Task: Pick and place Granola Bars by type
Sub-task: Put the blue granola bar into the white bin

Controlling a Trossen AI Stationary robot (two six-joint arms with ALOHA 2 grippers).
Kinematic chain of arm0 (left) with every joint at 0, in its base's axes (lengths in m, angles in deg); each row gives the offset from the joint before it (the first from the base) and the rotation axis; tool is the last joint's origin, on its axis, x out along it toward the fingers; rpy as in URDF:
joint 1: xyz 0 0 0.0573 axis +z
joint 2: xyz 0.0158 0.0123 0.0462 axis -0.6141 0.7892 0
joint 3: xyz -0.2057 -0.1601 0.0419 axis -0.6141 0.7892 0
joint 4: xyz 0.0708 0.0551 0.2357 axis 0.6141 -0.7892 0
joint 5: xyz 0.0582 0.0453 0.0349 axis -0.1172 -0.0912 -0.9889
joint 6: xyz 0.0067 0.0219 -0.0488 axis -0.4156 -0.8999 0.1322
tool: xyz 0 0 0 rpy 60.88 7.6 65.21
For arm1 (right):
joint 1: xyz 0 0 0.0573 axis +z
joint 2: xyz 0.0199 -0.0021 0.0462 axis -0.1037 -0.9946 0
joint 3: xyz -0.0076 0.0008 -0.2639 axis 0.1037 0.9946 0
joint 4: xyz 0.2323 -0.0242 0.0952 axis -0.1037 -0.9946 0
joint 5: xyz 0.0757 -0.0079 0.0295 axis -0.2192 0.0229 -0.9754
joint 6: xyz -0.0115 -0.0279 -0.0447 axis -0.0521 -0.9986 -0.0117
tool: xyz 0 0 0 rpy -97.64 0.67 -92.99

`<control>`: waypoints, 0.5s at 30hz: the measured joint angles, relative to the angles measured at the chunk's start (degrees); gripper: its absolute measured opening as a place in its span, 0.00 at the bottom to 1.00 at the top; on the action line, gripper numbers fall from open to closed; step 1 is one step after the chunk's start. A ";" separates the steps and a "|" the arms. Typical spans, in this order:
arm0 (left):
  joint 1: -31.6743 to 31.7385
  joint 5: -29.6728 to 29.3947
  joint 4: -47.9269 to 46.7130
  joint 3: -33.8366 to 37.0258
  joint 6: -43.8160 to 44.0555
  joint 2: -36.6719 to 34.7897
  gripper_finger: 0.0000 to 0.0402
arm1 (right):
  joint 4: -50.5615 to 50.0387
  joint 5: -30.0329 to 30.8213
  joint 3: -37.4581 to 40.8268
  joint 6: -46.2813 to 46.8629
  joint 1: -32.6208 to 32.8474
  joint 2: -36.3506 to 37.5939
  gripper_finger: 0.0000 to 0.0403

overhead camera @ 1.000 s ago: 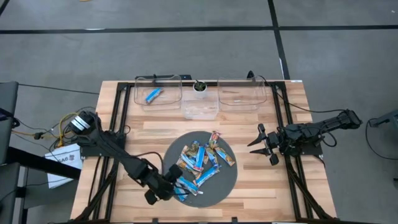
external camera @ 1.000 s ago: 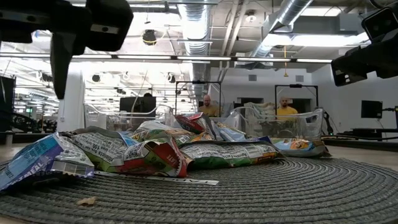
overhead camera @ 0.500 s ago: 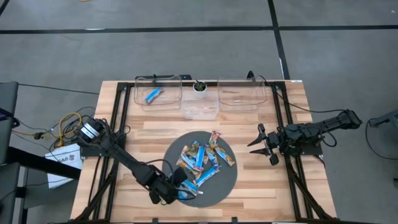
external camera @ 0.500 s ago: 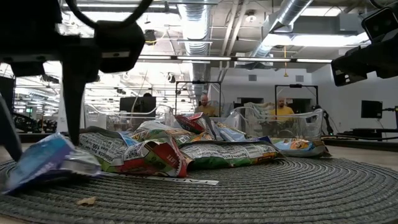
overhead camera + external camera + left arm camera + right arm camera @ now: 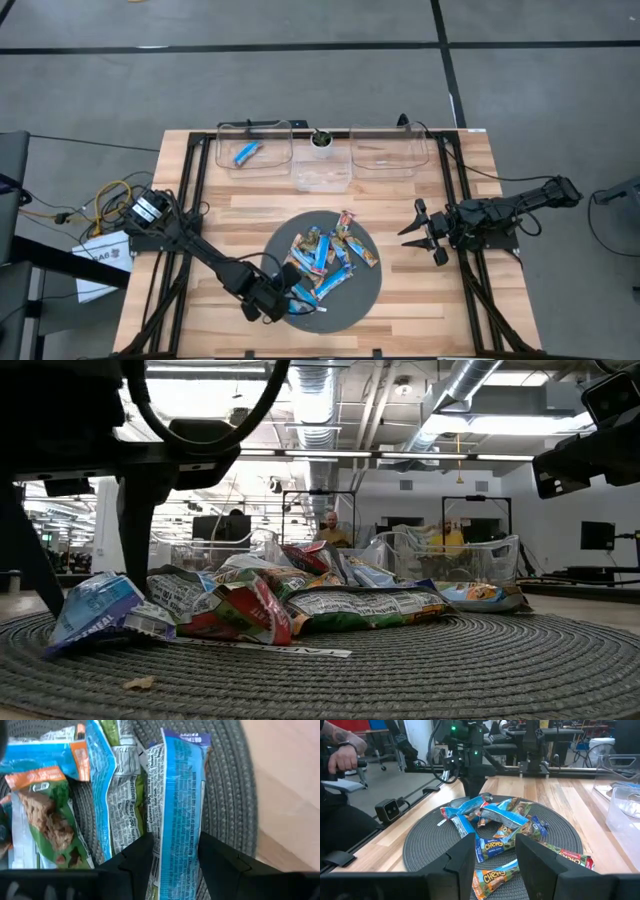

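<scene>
I should close my left gripper on the blue granola bar now. My fingers are beside the bar's long edges, above the grey mat [image 5: 360, 290], so they would catch it.
A heap of granola bars [image 5: 325, 255] lies on a round grey mat [image 5: 360, 290]: blue, blue-and-white and tan ones. A single blue bar [image 5: 177, 805] lies at the mat's near-left edge. My left gripper [image 5: 285, 300] is down over it, open, with one finger at each long side of the bar [image 5: 95, 610]. My right gripper [image 5: 415, 232] waits open at the table's right side, above the wood, with nothing between its fingers [image 5: 495, 842]. My left gripper has the blue bar between its two spread fingers, whose inner sides [image 5: 145, 852] meet the bar's long edges [image 5: 165, 845] near one end. The fingers slant down from above and stand on either side of the bar. The bar leans tilted, its lower edge [image 5: 60, 645] on the mat.
Three clear bins stand along the far edge: the left one [image 5: 255, 150] holds a blue bar [image 5: 246, 152], then the middle one [image 5: 322, 172] and the right one [image 5: 390, 150]. A small cup [image 5: 321, 140] stands behind them. A person's hand [image 5: 342, 750] shows beyond the table.
My left gripper has come down onto the mat and a little toward the heap, its fingers as far apart as before. The blue bar has slid toward the heap and tipped up from lying flat.
</scene>
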 joint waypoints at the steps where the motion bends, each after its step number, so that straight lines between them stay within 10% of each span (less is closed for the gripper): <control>1: 0.12 0.01 0.00 0.00 0.51 0.00 0.37 | 0.00 -0.01 -0.01 0.00 0.01 0.00 0.33; 15: 0.32 0.26 -0.94 0.02 7.39 0.00 0.30 | 0.00 -0.01 -0.02 0.00 0.00 0.00 0.33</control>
